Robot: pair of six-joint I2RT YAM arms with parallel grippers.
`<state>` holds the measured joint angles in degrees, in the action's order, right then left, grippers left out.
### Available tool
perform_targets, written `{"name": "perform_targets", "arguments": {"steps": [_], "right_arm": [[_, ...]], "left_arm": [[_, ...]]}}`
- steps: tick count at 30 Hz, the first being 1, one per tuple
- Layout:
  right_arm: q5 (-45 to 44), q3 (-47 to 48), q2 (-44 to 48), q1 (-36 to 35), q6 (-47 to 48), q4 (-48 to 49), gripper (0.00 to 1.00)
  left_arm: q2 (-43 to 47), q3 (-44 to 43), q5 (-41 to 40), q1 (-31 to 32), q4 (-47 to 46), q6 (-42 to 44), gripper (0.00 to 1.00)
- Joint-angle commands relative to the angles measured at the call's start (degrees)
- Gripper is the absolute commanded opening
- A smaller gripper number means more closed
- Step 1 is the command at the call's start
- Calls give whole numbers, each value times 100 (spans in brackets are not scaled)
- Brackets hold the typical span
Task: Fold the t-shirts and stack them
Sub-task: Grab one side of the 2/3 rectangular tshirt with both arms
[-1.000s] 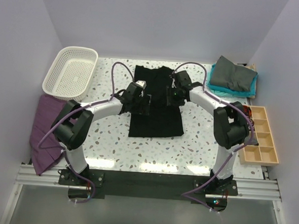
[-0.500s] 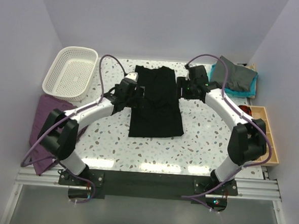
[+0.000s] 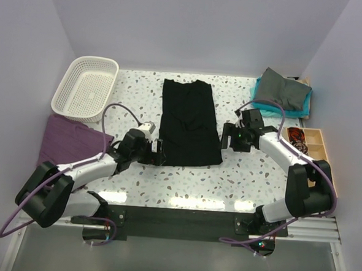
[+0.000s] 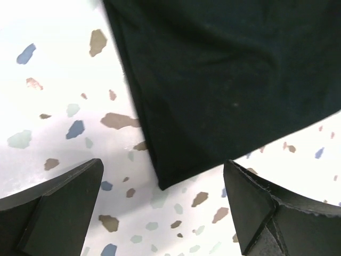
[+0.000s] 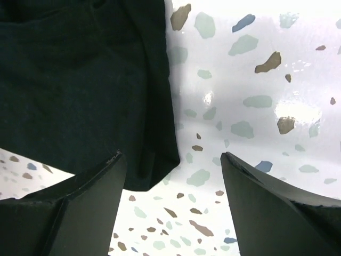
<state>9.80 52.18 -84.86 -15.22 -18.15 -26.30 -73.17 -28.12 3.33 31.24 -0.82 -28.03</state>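
Next, the left gripper grabs the black t-shirt's near corner, matching the right gripper's corner, so that the t-shirt's near edge folds over evenly.
The black t-shirt point(image 3: 190, 121) lies flat on the speckled table as a long folded rectangle. My left gripper point(image 3: 158, 154) hovers open at its near-left corner; in the left wrist view that corner point(image 4: 176, 165) sits just ahead of the gap between the fingers point(image 4: 58, 208). My right gripper point(image 3: 228, 138) is open beside the near-right corner, which the right wrist view shows as black fabric point(image 5: 80, 80) reaching toward the left finger point(image 5: 80, 208). Neither gripper point(image 4: 165, 208) point(image 5: 173, 208) holds anything. A dark grey t-shirt point(image 3: 283, 89) rests on a teal one point(image 3: 265, 107) at the back right.
A white lattice basket point(image 3: 85, 86) stands at the back left. A purple cloth point(image 3: 67, 138) hangs over the left table edge. A wooden compartment tray point(image 3: 315, 159) lies along the right edge, close to the right arm.
Both arms drew back from the far half of the black shirt toward its near corners. The right gripper opened wider; the shirt now lies smooth and uncovered.
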Motion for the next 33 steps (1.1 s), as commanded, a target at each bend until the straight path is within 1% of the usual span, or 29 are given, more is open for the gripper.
{"name": "perform_targets", "arguments": {"steps": [1,2,7,12,17,21,25,28,29,30,32,33], "right_arm": [[829,-173,207,309,-232,740,76],[1056,-234,120,388,-259,767,76],[1603,-472,-118,503,-356,1057,76],[1665,-665,-154,520,-365,1093,75],[1753,-850,-189,512,-321,1075,75],[1998,-999,-303,520,-391,1232,73],[2245,-1227,-461,520,-496,1461,71],[2324,-1281,-637,512,-514,1584,65],[2368,-1281,-672,520,-531,1602,60],[2386,-1298,-751,520,-531,1663,55],[2403,-1298,-804,512,-540,1664,46],[2447,-1298,-821,512,-540,1707,31]], "left_arm": [[347,263,440,-22,-1104,-89,100],[338,324,466,-22,-1148,-97,100],[22,518,853,-22,-1693,-273,100],[-312,667,1055,-22,-2070,-466,98],[-461,781,1143,-22,-2194,-545,96],[-585,939,1388,-22,-2360,-685,88],[-637,1177,1442,-22,-2520,-774,83],[-708,1317,1477,-22,-2721,-862,75],[-743,1318,1495,-22,-2757,-879,72],[-821,1309,1512,-22,-2809,-897,66],[-901,1248,1521,-22,-2818,-906,60],[-971,1221,1530,-22,-2836,-915,51]]}}
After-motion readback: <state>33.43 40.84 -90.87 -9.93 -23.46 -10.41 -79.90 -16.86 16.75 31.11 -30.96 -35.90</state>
